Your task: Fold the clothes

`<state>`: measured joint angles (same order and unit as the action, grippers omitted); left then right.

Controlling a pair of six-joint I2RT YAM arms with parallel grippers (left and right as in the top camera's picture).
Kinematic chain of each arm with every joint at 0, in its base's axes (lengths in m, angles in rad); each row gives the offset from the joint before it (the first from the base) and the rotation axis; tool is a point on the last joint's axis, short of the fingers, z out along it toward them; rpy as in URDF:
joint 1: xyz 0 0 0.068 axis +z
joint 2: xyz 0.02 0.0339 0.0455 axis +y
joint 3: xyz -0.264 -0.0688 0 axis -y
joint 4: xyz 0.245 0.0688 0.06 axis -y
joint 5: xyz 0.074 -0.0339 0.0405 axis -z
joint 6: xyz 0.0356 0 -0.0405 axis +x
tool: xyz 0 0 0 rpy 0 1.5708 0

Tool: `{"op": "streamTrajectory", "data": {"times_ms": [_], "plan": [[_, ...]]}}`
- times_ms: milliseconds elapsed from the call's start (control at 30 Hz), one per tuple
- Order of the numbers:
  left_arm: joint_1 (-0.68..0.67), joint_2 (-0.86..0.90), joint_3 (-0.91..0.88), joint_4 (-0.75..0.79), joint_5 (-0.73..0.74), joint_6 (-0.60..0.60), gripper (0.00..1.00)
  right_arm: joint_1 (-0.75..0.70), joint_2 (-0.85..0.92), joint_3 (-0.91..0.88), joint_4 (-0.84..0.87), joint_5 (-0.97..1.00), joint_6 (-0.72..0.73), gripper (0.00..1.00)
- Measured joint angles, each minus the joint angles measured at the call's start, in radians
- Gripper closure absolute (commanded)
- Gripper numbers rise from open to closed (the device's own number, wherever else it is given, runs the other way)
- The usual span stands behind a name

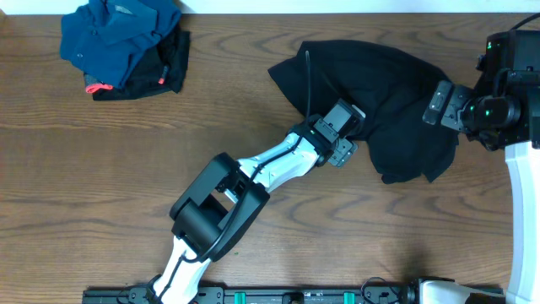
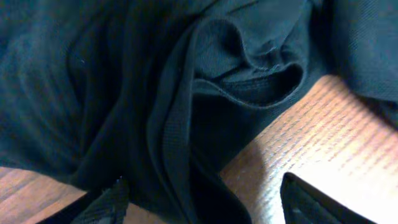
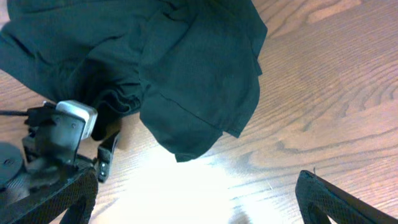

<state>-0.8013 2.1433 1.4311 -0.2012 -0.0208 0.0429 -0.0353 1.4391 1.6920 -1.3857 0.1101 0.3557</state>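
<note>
My left gripper is to grab the black garment (image 1: 380, 93) next by its near-edge fold. This leaves the garment's other edge free for my right gripper, so the garment can be spread for folding.
A crumpled black garment (image 1: 380, 93) lies at the right middle of the table. My left gripper (image 1: 344, 152) is at its lower left edge. In the left wrist view the fingers (image 2: 202, 202) are spread open with a fold of the black cloth (image 2: 186, 112) between them, not clamped. My right gripper (image 1: 440, 103) hovers at the garment's right edge. In the right wrist view its fingers (image 3: 199, 199) are wide open over bare wood, the garment (image 3: 186, 74) ahead of them.
A pile of blue and black clothes (image 1: 122, 42) with red tags lies at the table's far left corner. The left arm (image 1: 253, 173) stretches diagonally across the table's middle. The left gripper also shows in the right wrist view (image 3: 56, 143).
</note>
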Motion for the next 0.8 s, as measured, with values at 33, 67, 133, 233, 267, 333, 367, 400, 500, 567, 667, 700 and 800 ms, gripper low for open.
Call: {"op": "streamTrajectory", "data": {"times_ms": [33, 67, 133, 233, 267, 333, 367, 400, 500, 567, 667, 700, 800], "plan": [[0.0, 0.006, 0.0, 0.0, -0.003, 0.001, 0.34, 0.0, 0.0, 0.0, -0.006, -0.003, 0.0, 0.01], [0.0, 0.011, 0.0, -0.001, -0.006, 0.004, 0.4, 0.0, 0.0, 0.0, -0.014, -0.008, 0.0, 0.01], [0.0, 0.016, 0.0, -0.003, -0.014, 0.004, 0.55, 0.0, 0.0, 0.0, -0.029, -0.021, 0.0, 0.01], [0.0, 0.016, 0.0, -0.002, -0.037, 0.006, 0.79, 0.0, 0.0, 0.0, -0.053, -0.05, 0.0, 0.01], [0.0, 0.016, 0.0, -0.004, -0.041, 0.008, 0.81, 0.0, 0.0, 0.0, -0.057, -0.06, 0.0, 0.01], [0.0, 0.016, 0.0, -0.006, -0.051, 0.012, 0.86, 0.0, 0.0, -0.008, -0.058, -0.091, 0.001, 0.01], [0.0, 0.016, 0.0, -0.005, -0.056, 0.01, 0.86, 0.0, -0.003, -0.022, -0.054, -0.109, 0.007, 0.01], [0.0, 0.016, 0.0, -0.004, -0.06, 0.012, 0.86, 0.0, -0.005, -0.042, -0.051, -0.123, 0.016, 0.01], [0.0, 0.016, 0.0, -0.005, -0.064, 0.014, 0.88, 0.0, -0.013, -0.154, 0.002, -0.158, 0.069, 0.01], [0.0, 0.016, 0.0, -0.005, -0.066, 0.014, 0.89, 0.0, -0.014, -0.257, 0.069, -0.171, 0.117, 0.01], [0.0, 0.016, 0.0, -0.012, -0.066, 0.014, 0.89, 0.0, -0.01, -0.408, 0.177, -0.182, 0.189, 0.01], [0.0, 0.016, 0.0, -0.016, -0.066, 0.014, 0.89, 0.0, -0.007, -0.453, 0.209, -0.185, 0.211, 0.01], [0.0, 0.016, 0.0, -0.024, -0.066, 0.014, 0.89, -0.005, -0.007, -0.553, 0.293, -0.187, 0.25, 0.01]]}}
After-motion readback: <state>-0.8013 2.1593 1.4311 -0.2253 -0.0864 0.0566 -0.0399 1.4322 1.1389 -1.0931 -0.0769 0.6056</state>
